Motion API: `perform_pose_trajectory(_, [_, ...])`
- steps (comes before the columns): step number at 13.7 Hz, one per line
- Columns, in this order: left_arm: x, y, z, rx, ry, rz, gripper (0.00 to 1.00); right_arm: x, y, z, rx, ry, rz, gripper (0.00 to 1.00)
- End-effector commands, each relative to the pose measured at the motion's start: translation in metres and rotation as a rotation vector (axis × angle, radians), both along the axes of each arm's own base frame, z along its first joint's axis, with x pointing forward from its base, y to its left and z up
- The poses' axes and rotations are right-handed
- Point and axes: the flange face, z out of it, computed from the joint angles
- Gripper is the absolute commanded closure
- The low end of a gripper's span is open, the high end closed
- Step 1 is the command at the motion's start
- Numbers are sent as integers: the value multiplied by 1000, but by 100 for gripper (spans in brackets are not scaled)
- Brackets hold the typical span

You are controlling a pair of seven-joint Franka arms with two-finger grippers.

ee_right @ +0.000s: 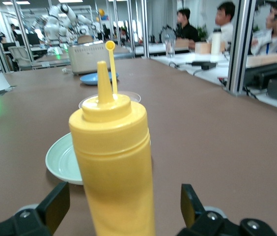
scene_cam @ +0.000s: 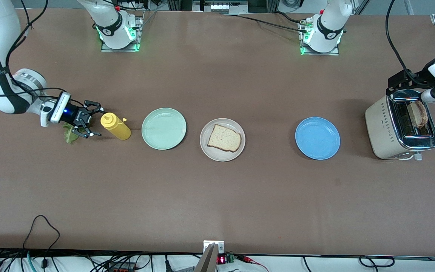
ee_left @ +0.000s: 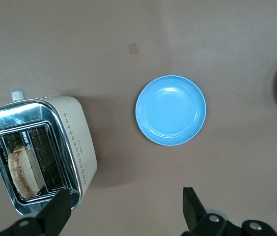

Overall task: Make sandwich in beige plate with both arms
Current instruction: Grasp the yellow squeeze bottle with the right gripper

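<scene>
My right gripper grabs the yellow squeeze bottle by its body below the cap next, to dress the bread on the beige plate.
The beige plate lies mid-table with one bread slice on it. A second slice stands in the toaster at the left arm's end. A green lettuce leaf lies on the table under my right gripper. That gripper is open and low, its fingers just short of a yellow squeeze bottle; the bottle fills the middle of the right wrist view. My left gripper is open and empty above the toaster and its slice.
A mint-green plate lies between the bottle and the beige plate. A blue plate lies between the beige plate and the toaster and also shows in the left wrist view. Cables run along the table edge nearest the front camera.
</scene>
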Motion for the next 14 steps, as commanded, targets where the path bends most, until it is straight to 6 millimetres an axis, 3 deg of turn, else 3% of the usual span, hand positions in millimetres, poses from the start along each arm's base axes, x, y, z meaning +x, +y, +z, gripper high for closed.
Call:
perform_pose_trajectory(1, [-5, -6, 10, -11, -16, 2, 0, 12, 5, -27, 64, -71, 12, 0])
perform_pose_trajectory(6, [-6, -6, 14, -5, -10, 0, 0, 6, 27, -51, 127, -69, 12, 0])
perform_pose_trajectory(11, [-6, -7, 15, -5, -10, -4, 0, 9, 49, -52, 161, -64, 27, 0])
perform_pose_trajectory(12, [-6, -8, 15, -6, -10, -2, 0, 9, 50, -51, 161, -59, 28, 6])
perform_pose_trajectory(14, [-6, -8, 15, -7, -9, -2, 0, 10, 51, -50, 154, -61, 34, 51])
